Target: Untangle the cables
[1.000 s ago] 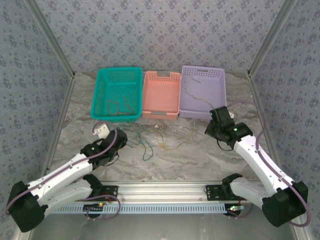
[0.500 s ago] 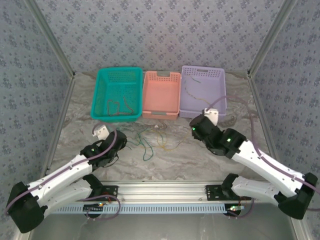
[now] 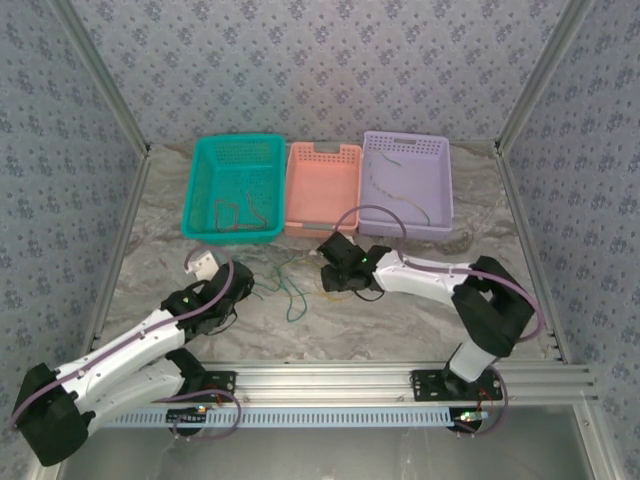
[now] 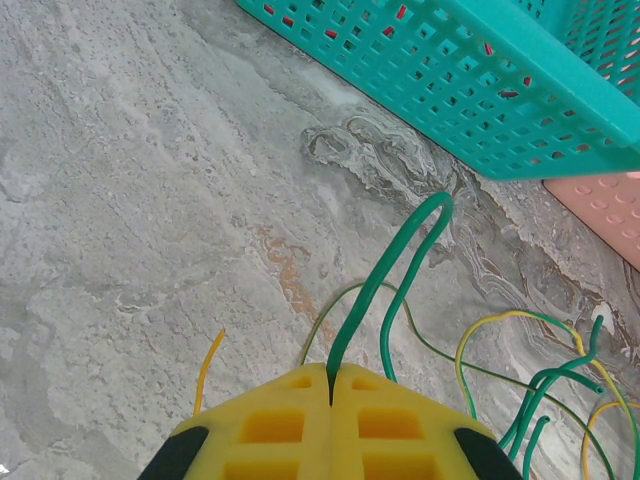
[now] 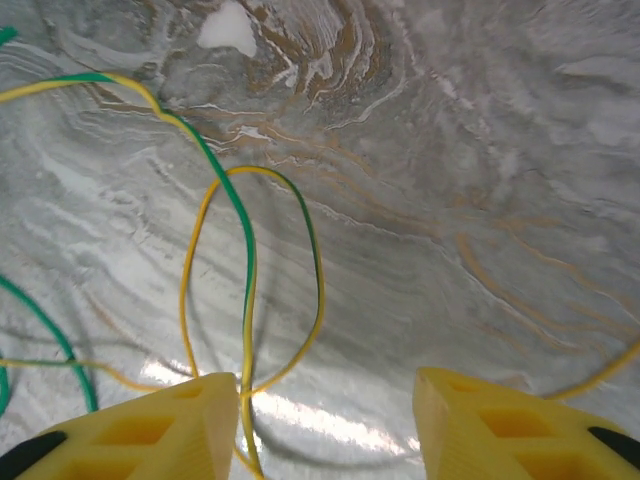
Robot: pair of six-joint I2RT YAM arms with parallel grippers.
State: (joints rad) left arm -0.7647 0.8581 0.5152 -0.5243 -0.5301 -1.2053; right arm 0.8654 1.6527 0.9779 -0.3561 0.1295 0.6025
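My right gripper will next grab the yellow-green cable's loop to pull the cables apart, leaving the green cable free.
A loose tangle of thin green and yellow cables point(image 3: 292, 292) lies on the marble table between the two arms. My left gripper point(image 3: 238, 284) is shut on a green cable point(image 4: 386, 272), which arches up from its yellow fingertips point(image 4: 372, 392). My right gripper point(image 3: 334, 270) is open and low over the right side of the tangle. A yellow-green cable loop point(image 5: 249, 262) lies on the table in front of its jaws, one strand running beside the left finger point(image 5: 205, 408). A dark cable point(image 3: 236, 214) lies in the teal basket and a yellow-green cable point(image 3: 392, 192) in the purple basket.
Three baskets stand in a row at the back: teal point(image 3: 237, 139), pink point(image 3: 323, 149) and purple point(image 3: 405, 137). The teal basket's wall point(image 4: 480, 95) is close ahead of the left gripper. Patterned walls and metal frame posts close in the table.
The right arm swung left from the front of the purple basket down to the tangle, and its jaws opened. The left arm has stayed still, shut on the green cable.
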